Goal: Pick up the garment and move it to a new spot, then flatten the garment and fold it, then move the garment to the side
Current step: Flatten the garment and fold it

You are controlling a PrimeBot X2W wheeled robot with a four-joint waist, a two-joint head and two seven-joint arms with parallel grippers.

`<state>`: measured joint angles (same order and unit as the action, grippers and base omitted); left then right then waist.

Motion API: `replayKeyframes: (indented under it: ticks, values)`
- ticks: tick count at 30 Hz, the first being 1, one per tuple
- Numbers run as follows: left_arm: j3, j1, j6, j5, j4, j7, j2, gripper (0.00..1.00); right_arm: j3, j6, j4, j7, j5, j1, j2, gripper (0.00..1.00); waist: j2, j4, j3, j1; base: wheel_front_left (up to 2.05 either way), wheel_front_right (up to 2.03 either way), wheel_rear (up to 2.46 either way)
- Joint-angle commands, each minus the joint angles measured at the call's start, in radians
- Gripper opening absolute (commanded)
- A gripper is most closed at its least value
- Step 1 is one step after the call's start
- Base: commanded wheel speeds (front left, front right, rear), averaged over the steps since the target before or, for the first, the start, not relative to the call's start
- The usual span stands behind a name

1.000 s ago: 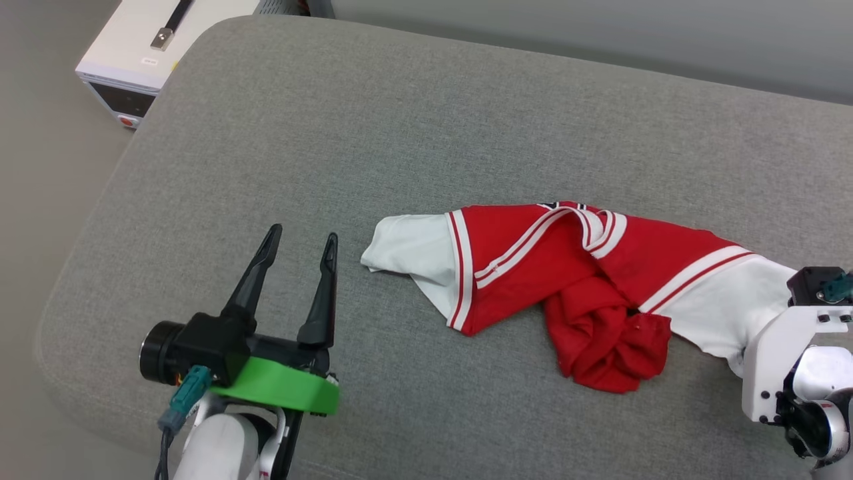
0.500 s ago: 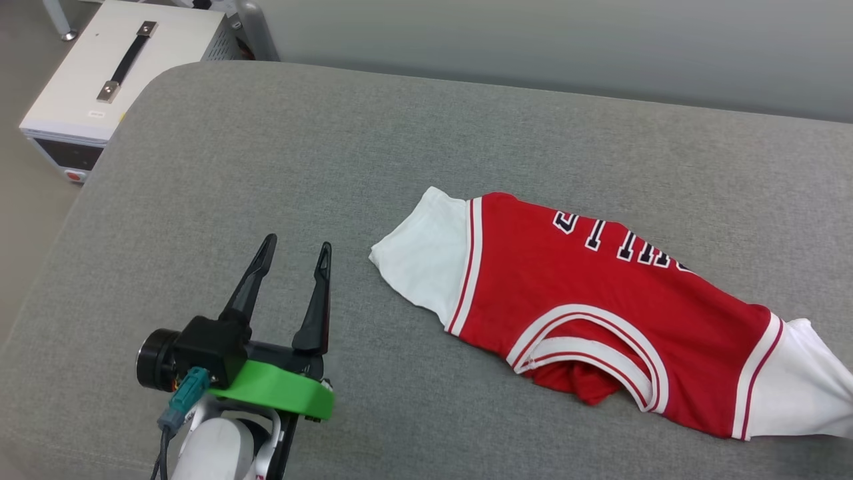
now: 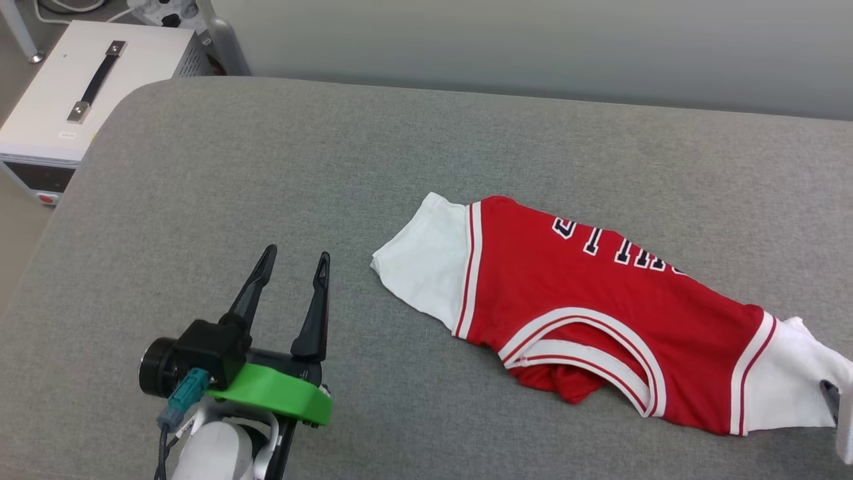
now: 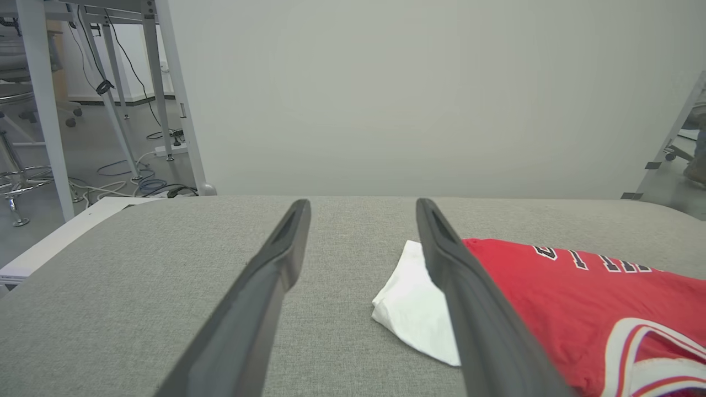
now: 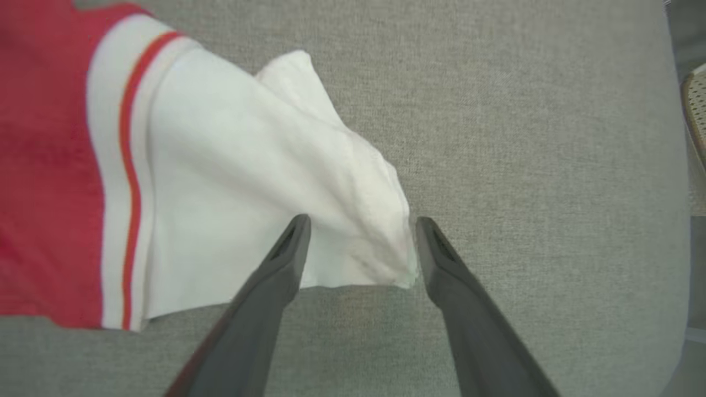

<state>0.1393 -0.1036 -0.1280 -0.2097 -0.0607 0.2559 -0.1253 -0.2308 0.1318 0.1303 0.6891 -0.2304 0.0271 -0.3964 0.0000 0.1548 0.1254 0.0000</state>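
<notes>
The robot's left gripper should next grab the garment [image 3: 600, 313] by its white sleeve's cuff edge [image 3: 377, 260] to help spread it flat.
The garment [image 3: 600, 313] lies spread across the grey cushion [image 3: 333, 167], its red body showing black lettering, with a white sleeve at each end and the striped collar toward me. My left gripper [image 3: 296, 252] hovers open just left of the near sleeve [image 4: 411, 309], holding nothing. In the right wrist view my right gripper [image 5: 361, 219] is open, its fingertips [image 5: 292, 242] either side of the far white sleeve's [image 5: 248, 193] corner. In the left wrist view the left gripper [image 4: 361, 201] points past the garment [image 4: 551, 292] toward the wall.
A white box with a black handle [image 3: 73, 113] stands off the cushion's back left corner. A pale wall runs behind the cushion. Metal table legs and floor cables [image 4: 110, 110] are at the far left. The cushion's right edge [image 5: 681, 165] is close to the right gripper.
The head camera has shifted. One second ago the garment lay bunched with the right gripper at its sleeve; now it lies spread out, lettering up. The left gripper stays open in the same pose.
</notes>
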Motion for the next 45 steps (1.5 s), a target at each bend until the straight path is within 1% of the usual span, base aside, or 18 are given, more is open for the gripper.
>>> replayKeyframes:
  ticks: [1, 8, 10, 14, 17, 22, 24, 25, 28, 31, 36, 38, 42, 45]
  values:
    - [-0.001, 0.010, -0.003, -0.007, -0.006, 0.006, -0.004, 1.00, -0.004, -0.001, -0.003, -0.043, 0.003, 0.021, 0.012, 1.00, 0.0000, -0.015, -0.017, 0.0000, 0.00, 0.00, 0.00]
    - [0.002, 0.017, -0.003, -0.031, -0.012, 0.006, -0.002, 1.00, 0.019, -0.001, -0.078, -0.272, -0.058, 0.012, 0.060, 1.00, 0.0000, -0.052, -0.050, 0.0000, 0.00, 0.00, 0.00]
    - [0.001, 0.018, -0.003, -0.037, -0.010, 0.006, 0.000, 1.00, 0.012, -0.001, -0.109, -0.340, -0.066, 0.000, 0.074, 1.00, 0.0000, -0.063, -0.054, 0.0000, 0.00, 0.00, 0.00]
    - [-0.002, 0.026, -0.003, -0.050, -0.010, 0.006, 0.009, 1.00, 0.006, -0.001, -0.164, -0.478, -0.075, -0.036, 0.123, 1.00, 0.0000, -0.082, -0.056, 0.0000, 0.00, 0.00, 0.00]
    - [0.011, 0.031, -0.003, -0.058, -0.018, 0.006, 0.009, 1.00, -0.003, -0.001, -0.191, -0.576, -0.074, -0.066, 0.173, 1.00, 0.0000, -0.096, -0.057, 0.0000, 0.00, 0.00, 0.00]
    - [0.050, 0.011, -0.003, -0.098, -0.038, 0.006, -0.009, 1.00, 0.002, -0.001, -0.226, -0.681, -0.054, -0.092, 0.246, 1.00, 0.0000, -0.127, -0.040, 0.0000, 0.00, 0.00, 0.00]
    - [0.080, -0.012, -0.003, -0.124, -0.070, 0.005, -0.035, 1.00, 0.012, -0.001, -0.239, -0.696, -0.045, -0.096, 0.264, 1.00, 0.0000, -0.143, -0.029, 0.0000, 0.00, 0.00, 0.00]
    - [0.096, -0.031, -0.003, -0.137, -0.090, -0.014, -0.054, 1.00, 0.018, -0.001, -0.247, -0.699, -0.039, -0.096, 0.269, 1.00, 0.0000, -0.154, -0.020, 0.0000, 0.00, 0.00, 0.00]
    - [0.130, -0.104, -0.003, -0.171, -0.133, -0.124, -0.100, 1.00, 0.024, -0.001, -0.265, -0.700, -0.028, -0.093, 0.282, 1.00, 0.0000, -0.174, 0.004, 0.0000, 0.00, 0.00, 0.00]
    - [0.158, -0.201, -0.003, -0.224, -0.170, -0.306, -0.145, 1.00, 0.031, -0.001, -0.283, -0.688, -0.015, -0.082, 0.291, 1.00, 0.0000, -0.198, 0.038, 0.0000, 0.00, 0.00, 0.00]
    - [0.218, -0.359, -0.003, -0.300, -0.243, -0.673, -0.231, 1.00, 0.036, -0.001, -0.293, -0.683, -0.009, -0.051, 0.297, 1.00, 0.0000, -0.228, 0.083, 0.0000, 0.00, 0.00, 0.00]
    - [0.246, -0.411, -0.003, -0.328, -0.261, -0.793, -0.264, 1.00, 0.044, -0.001, -0.292, -0.685, -0.008, -0.039, 0.300, 1.00, 0.0000, -0.242, 0.097, 0.0000, 0.00, 0.00, 0.00]
    - [0.263, -0.478, -0.003, -0.388, -0.309, -0.963, -0.304, 1.00, 0.064, -0.001, -0.280, -0.694, -0.008, -0.023, 0.309, 1.00, 0.0000, -0.267, 0.118, 0.0000, 0.00, 0.00, 0.00]
    - [0.278, -0.510, -0.003, -0.391, -0.346, -1.044, -0.334, 1.00, 0.076, -0.001, -0.268, -0.704, -0.009, -0.014, 0.314, 1.00, 0.0000, -0.282, 0.132, 0.0000, 0.00, 0.00, 0.00]
